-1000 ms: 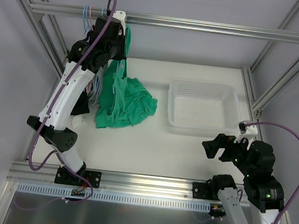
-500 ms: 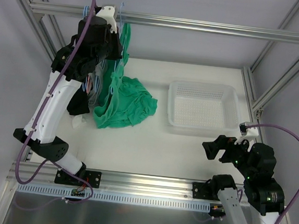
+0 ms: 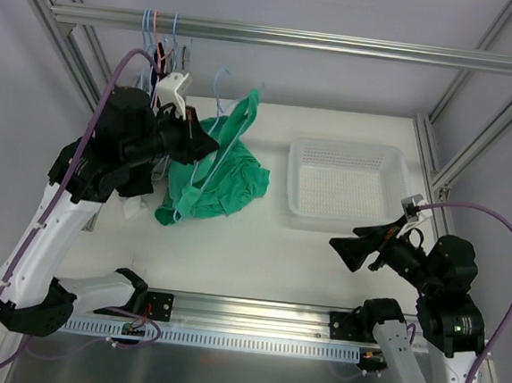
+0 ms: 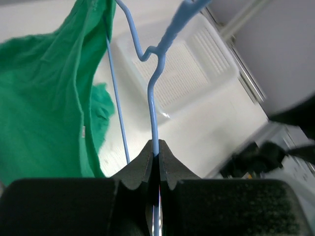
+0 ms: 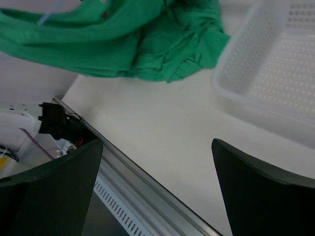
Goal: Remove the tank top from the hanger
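My right gripper should remove the tank top from the hanger, so it needs to reach the tank top's raised strap (image 3: 247, 111) and grab it clear of the hanger's wire.
The teal-green tank top (image 3: 230, 178) hangs from the light-blue wire hanger (image 3: 218, 79), with its lower part bunched on the table and one strap raised toward the back. My left gripper (image 3: 208, 144) is shut on the hanger's wire and holds it off the rail, tilted over the table. In the left wrist view the jaws (image 4: 155, 147) pinch the hanger (image 4: 151, 108), and the tank top (image 4: 44, 98) drapes to the left. My right gripper (image 3: 345, 250) is open and empty above the table's front right. In its own view (image 5: 157, 189) it faces the tank top (image 5: 123, 44).
A white perforated basket (image 3: 344, 213) stands right of the tank top and shows in the right wrist view (image 5: 275, 73). Other hangers (image 3: 158, 31) hang on the top rail (image 3: 341, 43) at the back left. The frame's front rail (image 3: 254, 312) lies below.
My left arm has lifted the hanger off the rail and swung it forward with the tank top. My right gripper has reached a little left and turned toward the garment.
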